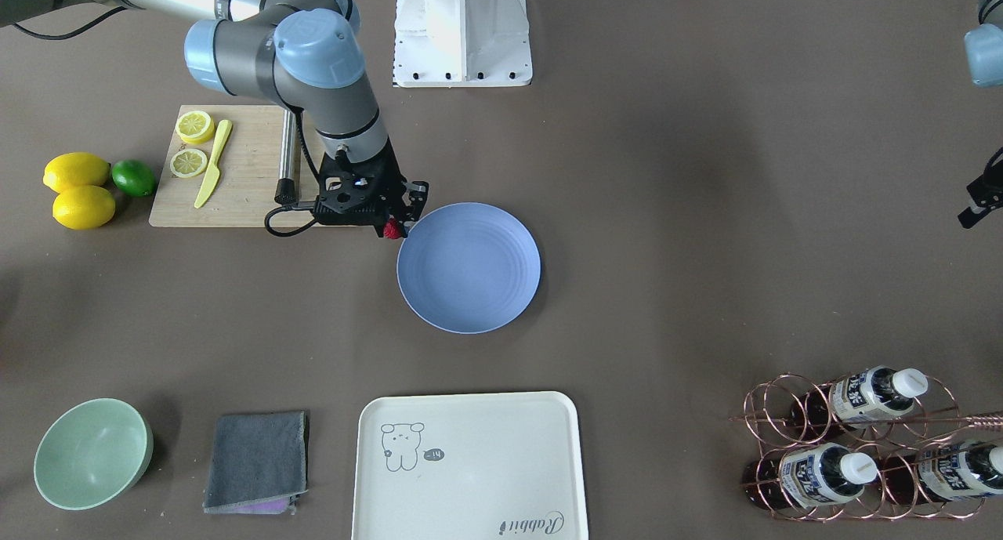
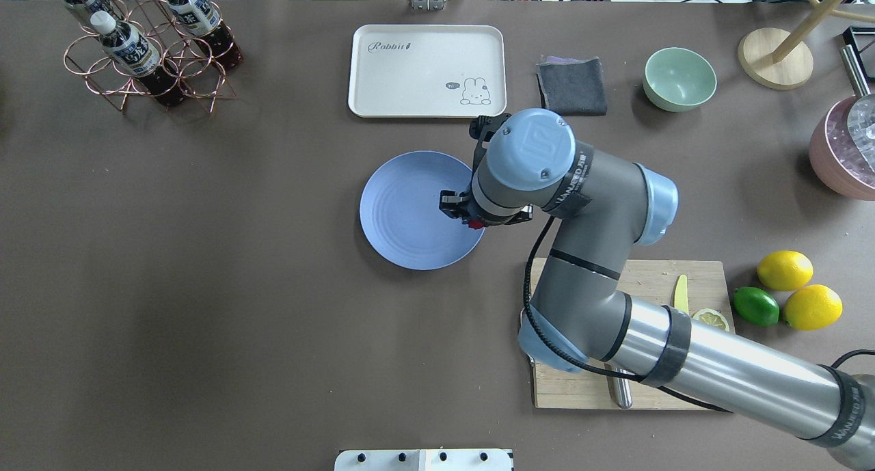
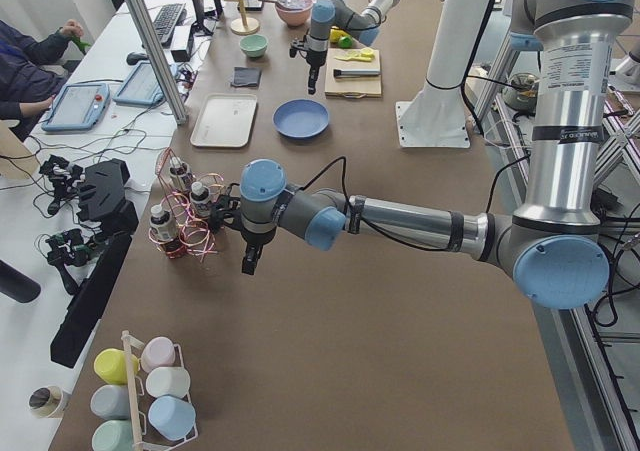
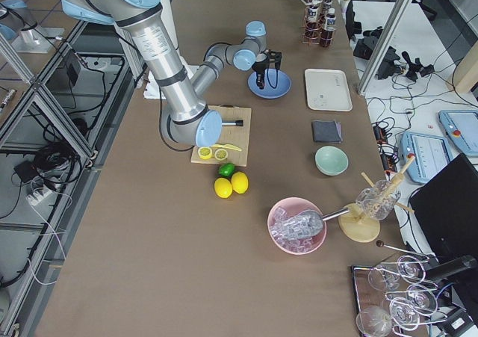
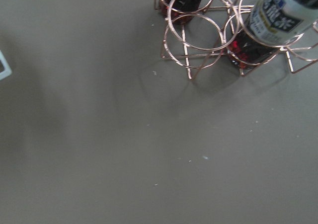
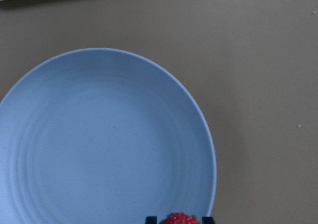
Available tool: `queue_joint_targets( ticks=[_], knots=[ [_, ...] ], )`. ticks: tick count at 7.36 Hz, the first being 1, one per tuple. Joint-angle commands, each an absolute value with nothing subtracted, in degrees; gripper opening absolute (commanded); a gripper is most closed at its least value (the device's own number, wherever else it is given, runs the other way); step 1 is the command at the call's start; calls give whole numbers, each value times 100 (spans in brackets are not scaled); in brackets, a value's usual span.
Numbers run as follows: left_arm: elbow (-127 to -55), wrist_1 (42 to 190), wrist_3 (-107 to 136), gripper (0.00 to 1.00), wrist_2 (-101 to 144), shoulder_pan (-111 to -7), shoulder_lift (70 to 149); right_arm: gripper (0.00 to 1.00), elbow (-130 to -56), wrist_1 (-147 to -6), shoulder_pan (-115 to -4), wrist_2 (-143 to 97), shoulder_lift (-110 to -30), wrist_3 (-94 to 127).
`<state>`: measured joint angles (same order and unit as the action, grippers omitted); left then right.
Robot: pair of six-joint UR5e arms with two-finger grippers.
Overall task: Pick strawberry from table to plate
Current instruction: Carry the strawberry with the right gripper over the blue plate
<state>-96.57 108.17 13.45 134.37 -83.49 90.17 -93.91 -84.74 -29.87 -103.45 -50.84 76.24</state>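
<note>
I should keep holding the strawberry (image 1: pixel 392 229) in my right gripper and move it about 8 cm across, toward the plate's middle, and about 6 cm down before I let go, because it is only just inside the blue rim (image 1: pixel 400 255) now.
My right gripper (image 1: pixel 394 226) hangs just inside the near-right rim of the round blue plate (image 1: pixel 478 277), shut on the small dark-red strawberry (image 1: pixel 392 229). From overhead the strawberry (image 2: pixel 473 223) peeks out under the wrist, just inside the plate (image 2: pixel 403 214) rim. The right wrist view shows the strawberry (image 6: pixel 179 218) between two black fingertips at the bottom edge, with the plate (image 6: pixel 99 144) beyond it. The plate holds nothing. My left gripper (image 3: pixel 248 262) hovers over the grey-brown table (image 1: pixel 666 172) by the bottle rack; I cannot tell whether it is open or shut.
A wooden cutting board (image 1: pixel 243 203) with lemon slices and a yellow knife lies behind the right arm. Two lemons and a lime (image 1: pixel 133 177) sit beyond it. A cream tray (image 1: pixel 470 465), grey cloth (image 1: pixel 257 462), green bowl (image 1: pixel 92 452) and copper bottle rack (image 1: pixel 862 446) line the far edge.
</note>
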Motion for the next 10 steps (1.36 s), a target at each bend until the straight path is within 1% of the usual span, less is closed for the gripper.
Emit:
queue_joint_targets(
  ticks=[1, 3, 5, 10],
  knots=[
    [-9720, 10731, 1125, 98, 13438, -8534, 8842, 0, -8608, -8464, -2699, -10021, -4415, 7848],
    [-9825, 10758, 1125, 98, 13438, -8543, 8676, 0, -8001, -8238, -2663, -9906, -4070, 7866],
    [-9870, 10775, 1125, 98, 13438, -8543, 8604, 0, -7665, -7980, -2882, -9914, -4000, 7692],
    [-9879, 10784, 1125, 98, 13438, -8543, 8613, 0, -7462, -7893, -2848, -9914, -3964, 7646]
  ],
)
